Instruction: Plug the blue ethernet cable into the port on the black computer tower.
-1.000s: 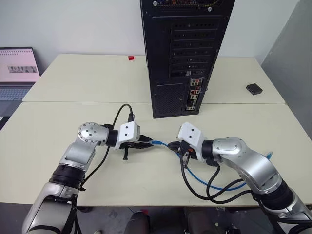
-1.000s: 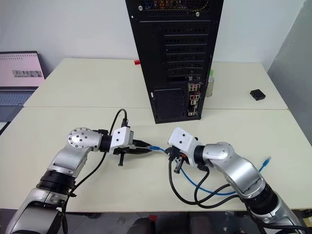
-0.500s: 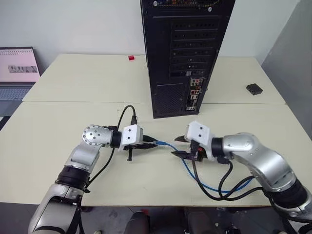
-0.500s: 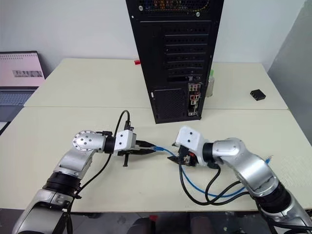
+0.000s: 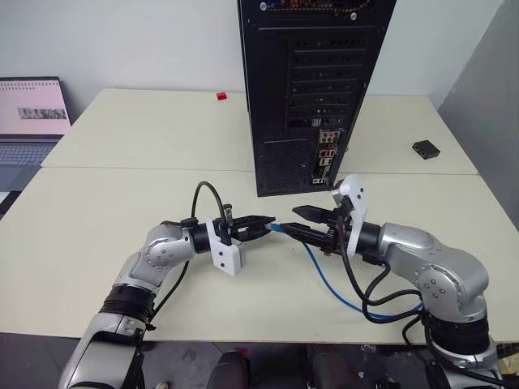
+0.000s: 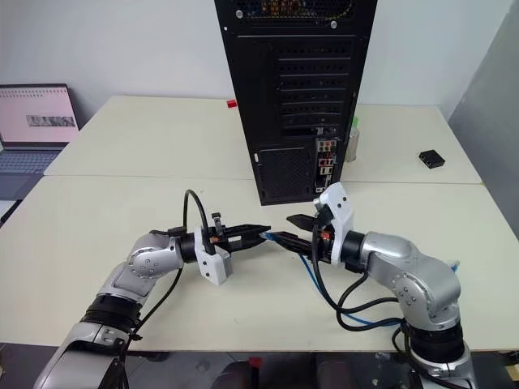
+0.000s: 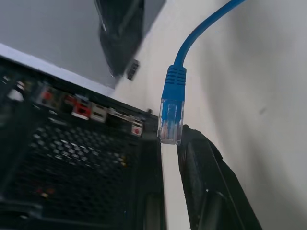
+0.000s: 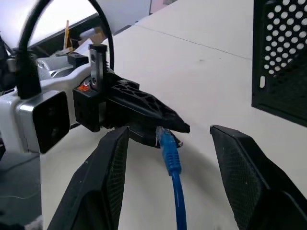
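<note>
My right gripper grabs the blue ethernet cable [image 5: 322,277] by its ribbed blue boot [image 5: 277,228] next, since my left gripper's fingers cover the clear tip.
My left gripper [image 5: 266,224] is shut on the clear-tipped plug [image 7: 171,115] of the blue ethernet cable [image 5: 322,277], held just above the table. From the plug the cord runs down to the right and loops under my right arm. My right gripper [image 5: 292,220] faces the left one, open, with one finger on each side of the cord right behind the plug [image 8: 163,135]. The black computer tower [image 5: 316,81] stands just behind both grippers, rear face toward me. Its cluster of small coloured connectors [image 5: 324,158], the port among them, sits low on the right of that face.
An open laptop [image 5: 32,121] stands at the far left. A small black box [image 5: 423,147] lies far right, a small red piece [image 5: 220,96] beside the tower. Thick black robot cables [image 5: 369,304] loop on the table [image 5: 97,203] near its front edge.
My right gripper has opened, let go of the cable and risen. My left gripper has rolled and shifted right, still shut on the plug.
</note>
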